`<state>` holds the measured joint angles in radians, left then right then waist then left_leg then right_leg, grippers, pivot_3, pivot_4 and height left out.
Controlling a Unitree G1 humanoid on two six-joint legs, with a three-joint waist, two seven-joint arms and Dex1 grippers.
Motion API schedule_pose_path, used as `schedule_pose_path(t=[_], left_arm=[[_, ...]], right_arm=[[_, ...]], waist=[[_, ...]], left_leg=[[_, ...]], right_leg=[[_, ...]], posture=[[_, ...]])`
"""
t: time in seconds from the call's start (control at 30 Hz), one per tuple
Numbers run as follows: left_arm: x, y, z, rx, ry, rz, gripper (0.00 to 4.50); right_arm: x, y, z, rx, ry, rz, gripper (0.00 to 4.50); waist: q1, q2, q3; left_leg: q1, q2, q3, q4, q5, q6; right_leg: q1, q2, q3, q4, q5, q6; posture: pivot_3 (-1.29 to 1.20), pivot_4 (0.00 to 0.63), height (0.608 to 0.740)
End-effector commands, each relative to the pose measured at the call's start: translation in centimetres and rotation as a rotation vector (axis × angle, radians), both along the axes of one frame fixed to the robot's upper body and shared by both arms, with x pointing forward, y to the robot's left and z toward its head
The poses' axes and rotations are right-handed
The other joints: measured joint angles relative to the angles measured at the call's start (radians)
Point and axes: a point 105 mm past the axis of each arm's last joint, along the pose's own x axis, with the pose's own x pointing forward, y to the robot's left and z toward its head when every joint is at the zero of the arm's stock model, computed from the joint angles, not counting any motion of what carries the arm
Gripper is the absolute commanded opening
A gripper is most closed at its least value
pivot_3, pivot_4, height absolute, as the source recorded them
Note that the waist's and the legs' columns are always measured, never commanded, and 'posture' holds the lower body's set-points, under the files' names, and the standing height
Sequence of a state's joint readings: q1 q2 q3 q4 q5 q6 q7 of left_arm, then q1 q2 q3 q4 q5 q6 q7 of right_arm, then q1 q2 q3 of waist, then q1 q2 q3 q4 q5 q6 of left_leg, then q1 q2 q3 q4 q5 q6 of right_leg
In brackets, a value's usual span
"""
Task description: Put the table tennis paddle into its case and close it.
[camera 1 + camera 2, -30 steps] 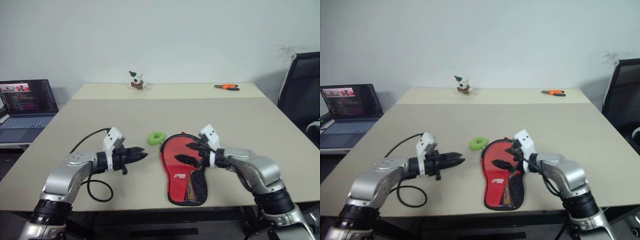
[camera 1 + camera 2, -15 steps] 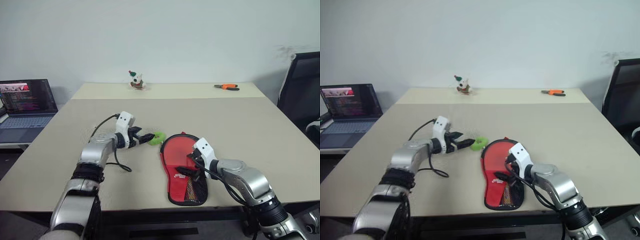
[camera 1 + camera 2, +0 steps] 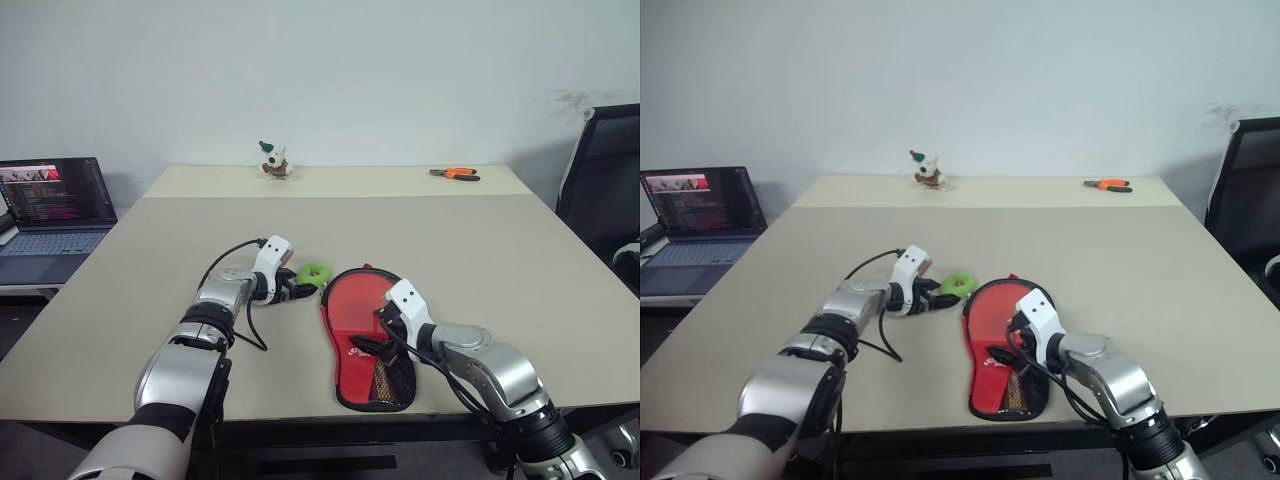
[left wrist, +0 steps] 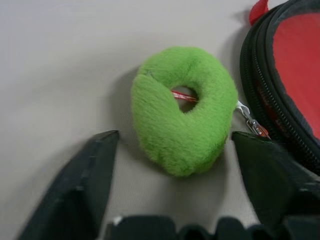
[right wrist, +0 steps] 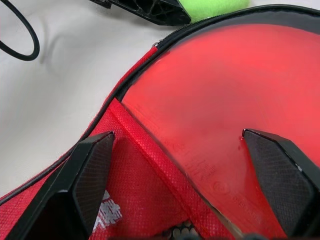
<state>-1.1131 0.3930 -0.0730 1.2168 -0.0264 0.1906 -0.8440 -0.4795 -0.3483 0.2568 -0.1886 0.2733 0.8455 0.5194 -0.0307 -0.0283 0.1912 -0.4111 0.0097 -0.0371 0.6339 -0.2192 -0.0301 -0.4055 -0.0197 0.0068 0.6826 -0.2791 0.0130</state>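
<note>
The left gripper grabs the lime-green fob on the zip pull by its plush ring (image 4: 180,140) next, to pull the case's zipper (image 4: 280,110) closed.
The case (image 3: 352,372) lies on the table (image 3: 480,250), red with a white logo and black mesh, its zip not yet closed. The table tennis paddle (image 3: 358,298) lies inside it with its red face (image 5: 225,95) showing. A lime-green fob (image 4: 182,127) hangs on the zip pull just left of the case's round end. My left gripper (image 4: 175,137) is open, one finger on each side of the fob without squeezing it. My right gripper (image 5: 177,135) is open low over the case, one finger above the red fabric (image 5: 135,185) and the other above the paddle face.
A laptop (image 3: 55,205) stands on a side table at the left. A small toy figure (image 3: 272,160) and orange pliers (image 3: 455,174) lie at the table's far edge. A black chair (image 3: 600,190) stands at the right. My left arm's black cable (image 3: 245,325) loops on the table.
My left arm has reached forward and right, from the bare table to the green fob, and its fingers now flank the fob. My right gripper sank onto the case, then stayed still.
</note>
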Motion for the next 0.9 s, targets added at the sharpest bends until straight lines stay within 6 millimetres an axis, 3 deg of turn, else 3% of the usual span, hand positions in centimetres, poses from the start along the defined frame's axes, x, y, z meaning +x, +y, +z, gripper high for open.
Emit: schedule_pose_path(t=[0.03, 0.27, 0.5, 0.73, 0.9], left_arm=[[0.0, -0.5, 0.3, -0.009, -0.011, -0.022, 2.43], [0.0, -0.4, 0.1, -0.024, -0.008, -0.010, 0.01], [0.3, -0.3, 1.1, -0.065, -0.036, 0.008, 0.01], [1.4, -0.7, 4.4, -0.047, -0.149, 0.019, 0.01], [2.4, -0.6, 6.0, 0.041, -0.219, 0.068, 0.01]], right_arm=[[0.0, -0.1, 0.6, -0.013, -0.041, -0.001, 4.50], [0.6, 0.5, 1.2, -0.013, -0.079, 0.003, 4.50], [1.1, 1.1, 0.9, -0.033, -0.099, 0.001, 4.50], [1.1, -0.1, -3.0, -0.171, -0.018, -0.004, 4.50], [0.3, -0.9, -4.3, -0.212, 0.038, 0.023, 4.50]], waist=[[0.000, 0.000, 0.000], [-0.001, 0.000, 0.000], [-0.001, 0.000, 0.000], [-0.001, 0.000, 0.000], [0.001, -0.001, -0.001]], left_leg=[[0.000, 0.000, 0.000, 0.000, 0.000, 0.000], [0.000, 0.000, 0.000, 0.000, 0.000, 0.000], [0.000, 0.000, 0.000, 0.000, 0.000, 0.000], [0.000, 0.000, 0.000, 0.002, 0.000, 0.000], [0.000, 0.000, -0.001, 0.006, 0.000, 0.000]], right_leg=[[0.000, 0.000, 0.000, 0.000, 0.000, 0.000], [0.000, 0.000, 0.000, 0.000, 0.000, 0.000], [0.000, 0.000, 0.000, 0.000, 0.000, 0.000], [0.000, 0.000, 0.000, 0.002, 0.000, 0.000], [0.001, 0.000, -0.001, 0.005, 0.000, 0.000]], posture=[[0.00, 0.150, 0.740], [0.00, 0.150, 0.740], [0.00, 0.150, 0.740], [0.00, 0.150, 0.740], [0.00, 0.150, 0.740]])
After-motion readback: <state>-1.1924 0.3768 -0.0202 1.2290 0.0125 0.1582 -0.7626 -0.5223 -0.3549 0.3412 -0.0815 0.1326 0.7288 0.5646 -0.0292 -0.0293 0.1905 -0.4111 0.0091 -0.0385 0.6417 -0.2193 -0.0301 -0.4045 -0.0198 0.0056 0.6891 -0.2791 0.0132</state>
